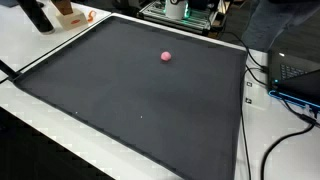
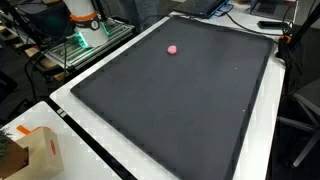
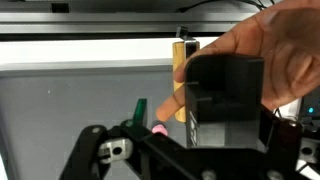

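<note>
The hand has the black box (image 3: 225, 100) between my gripper's fingers, so closing now would catch the box. It is time for my gripper to close on it.
In the wrist view a human hand (image 3: 265, 50) holds a black box (image 3: 225, 100) close to the camera, in the space between my gripper's (image 3: 198, 140) spread finger links. The box hides one fingertip. I cannot tell whether the fingers touch it. Behind the box stands a wooden block (image 3: 180, 58), also held by the hand. A small pink object (image 3: 158, 131) lies on the dark mat (image 3: 60, 100) beside my green fingertip in view. In both exterior views the pink object (image 1: 166, 57) (image 2: 173, 48) lies alone towards the far part of the mat (image 1: 130, 90) (image 2: 190, 100).
The mat lies on a white table (image 1: 280, 140). Cables (image 1: 290, 95) and electronics lie along one side. A metal rack (image 2: 85, 45) stands beyond the mat. A tan box (image 2: 40, 150) sits at the table corner, with a dark shape (image 1: 38, 15) next to the tan item (image 1: 66, 10).
</note>
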Available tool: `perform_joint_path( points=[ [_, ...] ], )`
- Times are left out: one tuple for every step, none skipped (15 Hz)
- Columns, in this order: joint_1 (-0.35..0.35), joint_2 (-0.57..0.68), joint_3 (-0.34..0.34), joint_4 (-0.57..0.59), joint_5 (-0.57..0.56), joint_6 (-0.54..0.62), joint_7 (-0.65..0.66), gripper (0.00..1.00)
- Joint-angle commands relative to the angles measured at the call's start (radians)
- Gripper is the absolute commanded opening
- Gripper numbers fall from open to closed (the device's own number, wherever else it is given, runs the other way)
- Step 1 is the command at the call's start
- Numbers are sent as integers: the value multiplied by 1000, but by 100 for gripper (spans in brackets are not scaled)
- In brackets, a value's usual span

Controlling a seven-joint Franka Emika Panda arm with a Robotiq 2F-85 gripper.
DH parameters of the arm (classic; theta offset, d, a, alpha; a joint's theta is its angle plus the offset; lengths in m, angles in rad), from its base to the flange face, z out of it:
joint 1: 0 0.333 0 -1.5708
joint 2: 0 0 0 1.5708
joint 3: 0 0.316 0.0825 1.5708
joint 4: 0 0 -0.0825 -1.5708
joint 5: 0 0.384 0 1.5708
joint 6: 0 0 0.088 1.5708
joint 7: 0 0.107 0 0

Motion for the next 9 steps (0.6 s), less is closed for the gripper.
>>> perform_joint_path(
  points=[
    [-16,-1,10,2,7,-4,-9,100],
    [-16,-1,10,3,7,-4,-9,100],
    [-14,-12,6,-19,12,9,-16,100],
    [-16,-3,7,-10,8,0,-17,100],
    [-18,4,3,-8,12,-2,-19,78],
    [-19,3,6,-6,10,-6,-16,72],
    [-20,2,6,-8,9,-2,-16,66],
    [-20,2,6,-8,10,-4,-16,58],
    [-19,0,7,-9,10,-2,-15,49]
  ],
)
